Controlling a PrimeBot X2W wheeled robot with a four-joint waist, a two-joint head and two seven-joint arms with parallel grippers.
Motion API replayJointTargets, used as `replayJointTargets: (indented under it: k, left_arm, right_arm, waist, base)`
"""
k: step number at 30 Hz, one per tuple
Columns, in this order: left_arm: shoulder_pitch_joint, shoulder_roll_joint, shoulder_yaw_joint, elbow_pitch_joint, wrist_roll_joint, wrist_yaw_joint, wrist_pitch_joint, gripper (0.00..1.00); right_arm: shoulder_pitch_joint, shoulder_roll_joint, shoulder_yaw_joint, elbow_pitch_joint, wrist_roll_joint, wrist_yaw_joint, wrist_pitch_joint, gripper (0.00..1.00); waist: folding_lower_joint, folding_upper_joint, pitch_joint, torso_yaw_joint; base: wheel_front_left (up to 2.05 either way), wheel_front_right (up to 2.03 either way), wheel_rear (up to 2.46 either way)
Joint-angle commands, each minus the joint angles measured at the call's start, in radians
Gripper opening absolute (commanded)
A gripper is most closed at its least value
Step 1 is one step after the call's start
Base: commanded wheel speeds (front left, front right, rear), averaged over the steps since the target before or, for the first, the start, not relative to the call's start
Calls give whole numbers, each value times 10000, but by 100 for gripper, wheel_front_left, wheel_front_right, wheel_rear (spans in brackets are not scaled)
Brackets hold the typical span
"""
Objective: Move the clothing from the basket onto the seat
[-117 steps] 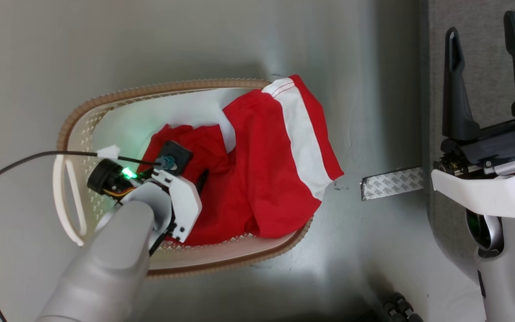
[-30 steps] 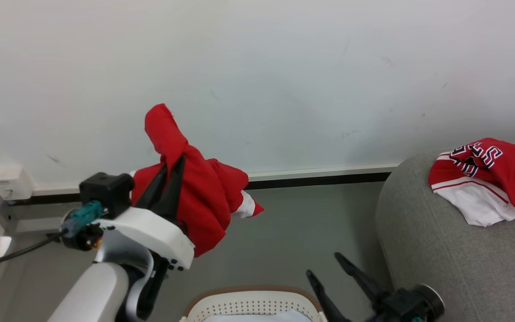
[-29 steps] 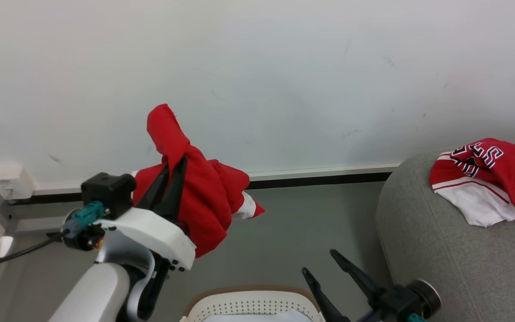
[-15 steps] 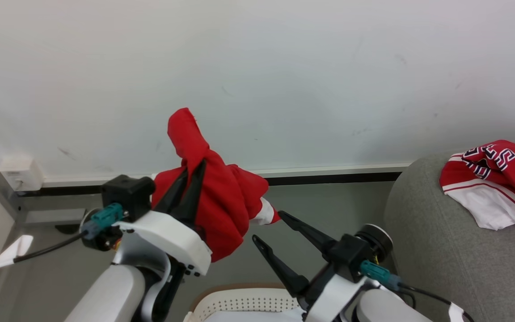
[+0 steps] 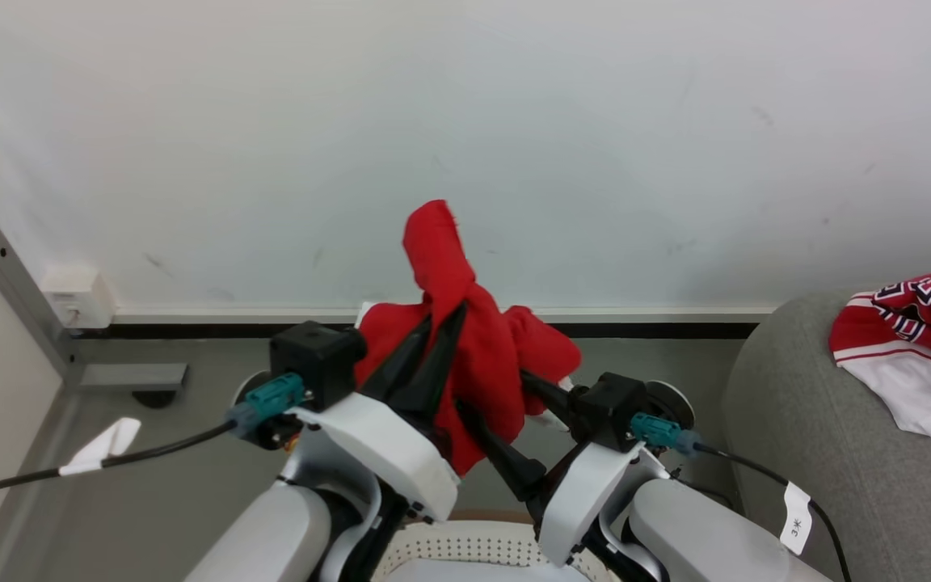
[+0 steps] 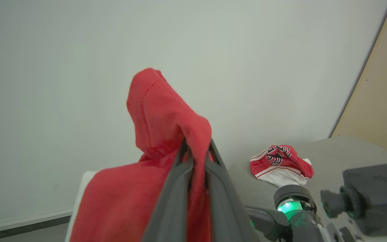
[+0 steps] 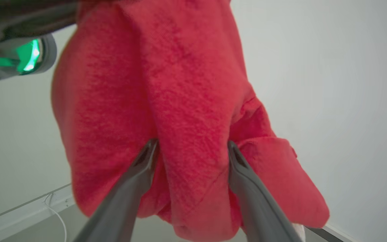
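I should next grab the red garment with my right gripper by its hanging fold point(image 5: 497, 380) point(image 6: 196, 139). Then I will carry it over to the seat.
My left gripper point(image 5: 445, 319) is shut on a red piece of clothing point(image 5: 482, 356), held up in front of the white wall; the cloth bunches over its fingers point(image 6: 210, 188) and hangs down. From the right, my right gripper point(image 5: 494, 392) stands open, its fingers point(image 7: 136, 174) straddling a hanging fold of that clothing point(image 7: 180, 84). The basket point(image 5: 457, 540) peeks in at the bottom edge, between my forearms. To the right is the grey seat point(image 5: 821, 453), with a second red and white garment point(image 5: 918, 339) with patterned lettering lying on it.
A white wall with a black baseboard point(image 5: 659, 330) stands close ahead. At the left are a grey metal post point(image 5: 21, 299) and a wall socket point(image 5: 77, 295). A beige panel point(image 6: 381, 94) rises beyond the seat point(image 6: 348, 148).
The head camera has swung, shifting the scene. My right gripper has risen from low at the right up to the hanging clothing, and its open fingers now straddle it. My left gripper has closed on the clothing and lifted it out of the basket.
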Motion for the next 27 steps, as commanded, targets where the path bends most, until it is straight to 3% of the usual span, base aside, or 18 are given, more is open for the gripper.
replayJointTargets:
  k: [1, 4, 6, 7, 16, 17, 18, 19, 27]
  left_arm:
    - [-99, -63, -41, -81, -65, -57, 8, 0]
    - [-119, -173, -160, -79, -145, -100, 46, 0]
    - [-111, -215, -207, -55, -168, -122, 52, 0]
    - [-98, -214, -212, -30, -178, -126, 38, 0]
    - [65, -14, -40, 159, -236, 24, -108, 0]
    - [85, 15, -21, 175, -231, 35, -128, 20]
    - [102, 43, -2, 191, -211, 65, -133, 47]
    - [128, 61, -6, 212, -204, 60, -118, 100]
    - [325, 243, -91, 375, -192, 13, -154, 100]
  right_arm:
    - [-164, -4, 163, 51, 437, -22, -45, 100]
    - [-353, -13, 540, 160, 1077, -22, -44, 100]
    - [-385, -8, 720, 102, 1530, -22, -43, 6]
    - [-400, -7, 837, 92, 1670, -22, -36, 0]
    - [-551, -8, 793, 101, 2136, -22, -38, 0]
    - [-547, -7, 730, 100, 2107, -22, -39, 0]
    - [-533, -7, 643, 94, 2073, -22, -39, 0]
    - [-504, -6, 559, 87, 2045, -22, -39, 0]
    - [-310, -5, -149, 150, 1730, -22, -39, 0]
  waist:
    - [-1, -1, -32, 92]
    - [-1, -1, -52, 176]
    - [-1, -1, -60, 211]
    - [-1, -1, -66, 223]
    - [-1, -1, -21, 149]
    - [-1, -1, -3, 131]
    - [-1, -1, 14, 115]
    - [-1, -1, 26, 101]
    - [-1, -1, 80, 0]
  base:
    - [0, 0, 0]
    - [0, 0, 0]
    - [0, 0, 0]
    - [0, 0, 0]
    - [0, 0, 0]
    - [0, 0, 0]
    - [0, 0, 0]
    - [0, 0, 0]
    - [0, 0, 0]
